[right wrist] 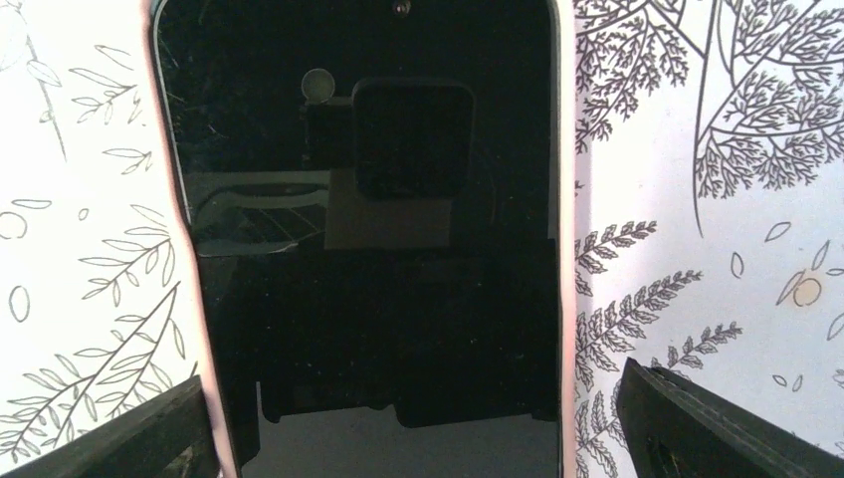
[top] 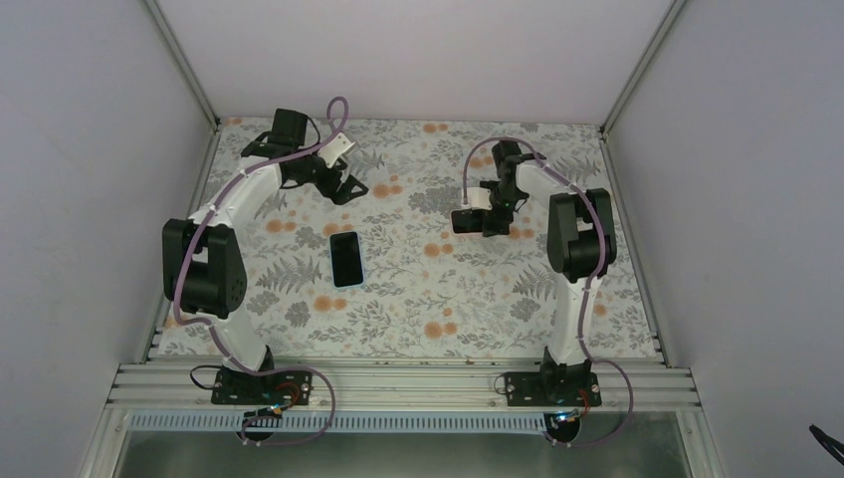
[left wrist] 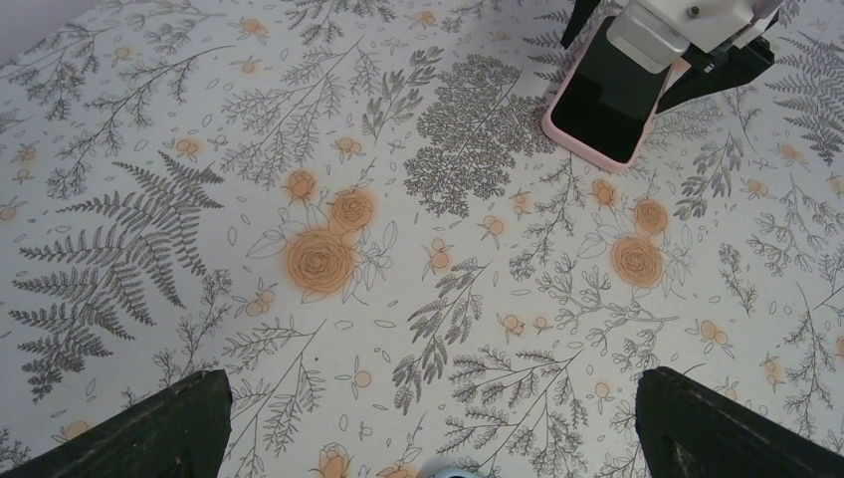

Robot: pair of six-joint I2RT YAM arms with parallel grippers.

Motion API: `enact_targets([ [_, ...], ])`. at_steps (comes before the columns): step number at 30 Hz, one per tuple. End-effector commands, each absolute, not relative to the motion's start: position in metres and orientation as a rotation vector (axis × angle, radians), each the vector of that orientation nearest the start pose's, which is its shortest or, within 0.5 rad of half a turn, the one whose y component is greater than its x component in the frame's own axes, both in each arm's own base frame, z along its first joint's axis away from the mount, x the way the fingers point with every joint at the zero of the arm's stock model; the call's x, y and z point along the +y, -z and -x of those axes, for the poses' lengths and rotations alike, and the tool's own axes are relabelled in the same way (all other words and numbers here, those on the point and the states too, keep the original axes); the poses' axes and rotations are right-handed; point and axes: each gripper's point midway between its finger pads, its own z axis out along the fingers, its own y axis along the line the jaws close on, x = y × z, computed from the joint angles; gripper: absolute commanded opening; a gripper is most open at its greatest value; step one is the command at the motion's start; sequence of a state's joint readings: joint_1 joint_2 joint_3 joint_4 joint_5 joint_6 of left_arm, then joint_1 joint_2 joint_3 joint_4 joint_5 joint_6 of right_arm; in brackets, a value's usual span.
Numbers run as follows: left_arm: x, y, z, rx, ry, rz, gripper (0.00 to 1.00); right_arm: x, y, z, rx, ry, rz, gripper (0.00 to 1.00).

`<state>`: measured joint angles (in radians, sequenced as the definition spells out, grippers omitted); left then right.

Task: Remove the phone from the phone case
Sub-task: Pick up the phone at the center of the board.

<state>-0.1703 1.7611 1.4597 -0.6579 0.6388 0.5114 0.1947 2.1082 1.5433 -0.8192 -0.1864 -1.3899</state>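
Observation:
The phone's long sides lie between my right gripper's fingers, so it is time to close: closing now would catch it by its pink case.
A black phone (right wrist: pixel 368 249) lies screen up in a pink case (right wrist: pixel 566 299) on the flowered table. My right gripper (right wrist: pixel 418 418) is open and hangs low over the phone's near end. One finger is on each side of it: the left finger (right wrist: pixel 129 433) is at the case's edge and the right finger (right wrist: pixel 697 423) stands apart. In the left wrist view the phone (left wrist: pixel 602 100) and its pink case (left wrist: pixel 587 154) lie under the right gripper's wrist. My left gripper (top: pixel 348 189) is open and empty above bare table (left wrist: pixel 428 398).
A second dark phone with a light blue rim (top: pixel 345 257) lies flat left of the table's middle, between the two arms. White walls with metal frame posts close the table on three sides. A metal rail (top: pixel 398 383) runs along the near edge.

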Motion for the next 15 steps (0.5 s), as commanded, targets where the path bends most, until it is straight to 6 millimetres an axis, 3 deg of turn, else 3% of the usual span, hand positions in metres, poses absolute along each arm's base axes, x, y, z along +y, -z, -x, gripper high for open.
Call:
enact_targets([
  [1, -0.181, -0.183, -0.423, 2.124, 0.683, -1.028, 1.00, 0.106, 0.002, -0.419, 2.038, -0.097, 2.162, 1.00],
  [10, -0.187, -0.182, -0.423, 2.109, 0.736, -1.057, 1.00, 0.100, 0.024, -0.391, 2.148, -0.214, 2.238, 0.99],
  [15, -0.190, -0.183, -0.424, 2.106, 0.772, -1.062, 1.00, 0.104, 0.021, -0.389, 2.170, -0.244, 2.192, 0.86],
])
